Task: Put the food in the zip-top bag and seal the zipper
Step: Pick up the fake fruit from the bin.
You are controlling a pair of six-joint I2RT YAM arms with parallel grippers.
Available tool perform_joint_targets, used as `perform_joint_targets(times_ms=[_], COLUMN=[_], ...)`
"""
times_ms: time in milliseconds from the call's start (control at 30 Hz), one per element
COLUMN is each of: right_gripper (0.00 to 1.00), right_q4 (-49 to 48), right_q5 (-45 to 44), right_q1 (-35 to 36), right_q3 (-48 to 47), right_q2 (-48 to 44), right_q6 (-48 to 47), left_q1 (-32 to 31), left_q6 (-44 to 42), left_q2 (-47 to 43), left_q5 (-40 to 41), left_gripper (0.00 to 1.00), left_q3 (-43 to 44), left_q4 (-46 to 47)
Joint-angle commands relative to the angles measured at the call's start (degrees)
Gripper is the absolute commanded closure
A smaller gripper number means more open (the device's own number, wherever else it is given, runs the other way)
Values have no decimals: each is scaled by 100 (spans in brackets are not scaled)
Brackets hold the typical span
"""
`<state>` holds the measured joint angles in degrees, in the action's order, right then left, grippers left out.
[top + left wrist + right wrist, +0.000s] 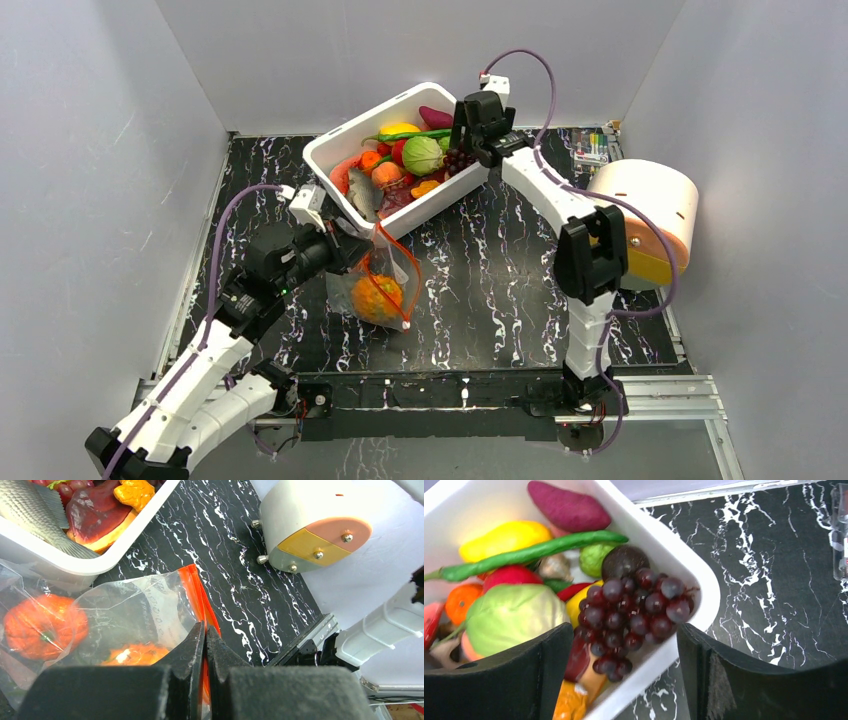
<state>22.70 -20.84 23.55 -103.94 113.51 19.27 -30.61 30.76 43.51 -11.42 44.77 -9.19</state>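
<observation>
My right gripper is going to grab the purple grapes (631, 612) at their stem end (684, 596) next, so the grapes hang free to go into the opening of the zip-top bag.
The clear zip-top bag (378, 280) lies on the black marbled table in front of the white tub (340, 145). An orange round fruit (377, 297) sits inside it; the left wrist view shows two orange pieces in the bag (45, 625). My left gripper (205, 630) is shut on the bag's red-orange zipper (192, 587) at the mouth. My right gripper (624, 645) is open above the tub's right corner, with the purple grapes (631, 612) between its fingers. It also shows in the top view (470, 140).
The tub holds several toy foods: a green cabbage (514, 617), a long green chili pepper (524, 555), a purple sweet potato (566, 505), a yellow fruit (504, 537) and a grey fish (35, 510). A white drum with orange-yellow face (650, 215) stands at the right.
</observation>
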Motion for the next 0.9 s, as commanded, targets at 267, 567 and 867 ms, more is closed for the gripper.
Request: perform_joint_targets(times_ms=[267, 567, 867], right_gripper=[19, 20, 43], right_q4=[194, 201, -287], right_q5=[-1101, -442, 287], right_q1=[-57, -62, -103], right_q3=[-1497, -1614, -1479], right_q2=[1266, 1782, 1872], right_q6=[2, 275, 91], left_q1=[-21, -17, -21], left_q6=[1, -157, -103], left_q2=[-201, -136, -176], left_q5=[-203, -174, -92], left_gripper=[100, 100, 100], left_q3=[-45, 107, 100], left_q4=[125, -9, -57])
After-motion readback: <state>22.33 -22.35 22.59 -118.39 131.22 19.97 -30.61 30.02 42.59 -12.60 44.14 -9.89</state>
